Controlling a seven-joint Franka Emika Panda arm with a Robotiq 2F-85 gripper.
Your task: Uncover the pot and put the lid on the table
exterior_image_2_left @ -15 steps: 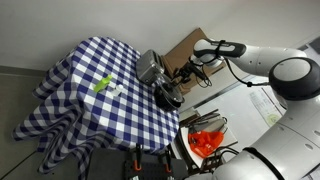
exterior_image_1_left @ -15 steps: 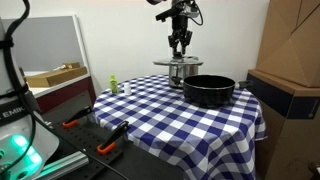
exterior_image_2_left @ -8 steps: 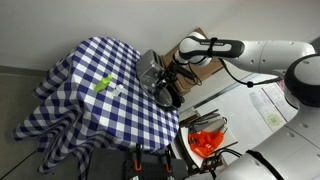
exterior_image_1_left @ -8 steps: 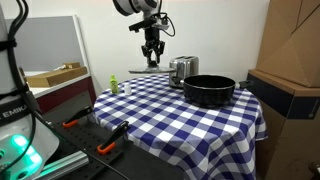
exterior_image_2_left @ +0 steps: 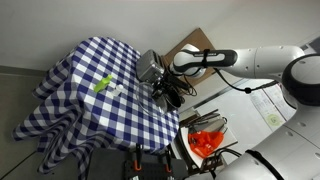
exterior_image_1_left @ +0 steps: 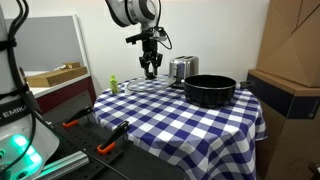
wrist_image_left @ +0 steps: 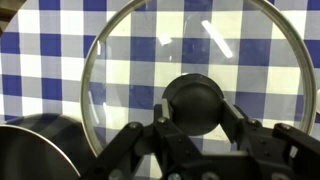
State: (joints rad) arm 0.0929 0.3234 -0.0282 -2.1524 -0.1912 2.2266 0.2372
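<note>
I must keep holding: the glass lid's rim hangs above the checked cloth. I should lower the lid about 8 cm first, then let go.
The black pot (exterior_image_1_left: 209, 92) stands uncovered on the blue-and-white checked table (exterior_image_1_left: 170, 125), toward one edge. My gripper (exterior_image_1_left: 150, 70) is shut on the black knob of the glass lid (exterior_image_1_left: 148, 86). It holds the lid level and about 8 cm over the cloth, right beside the pot. The lid does not touch the cloth. In the wrist view my gripper (wrist_image_left: 195, 112) has a finger on each side of the knob, and the checked cloth shows through the lid (wrist_image_left: 130, 60). In an exterior view my gripper (exterior_image_2_left: 165, 88) and arm hide part of the pot.
A shiny toaster (exterior_image_1_left: 183, 68) stands behind the pot, close to the lid; it also shows in an exterior view (exterior_image_2_left: 150, 68). A small green bottle (exterior_image_1_left: 114, 84) stands near the table's far corner. A dark workbench with orange-handled tools (exterior_image_1_left: 95, 130) and cardboard boxes (exterior_image_1_left: 290, 50) flank the table.
My gripper has carried the lid sideways away from the pot, past the toaster, and still holds it clear of the cloth. The pot stays in place.
</note>
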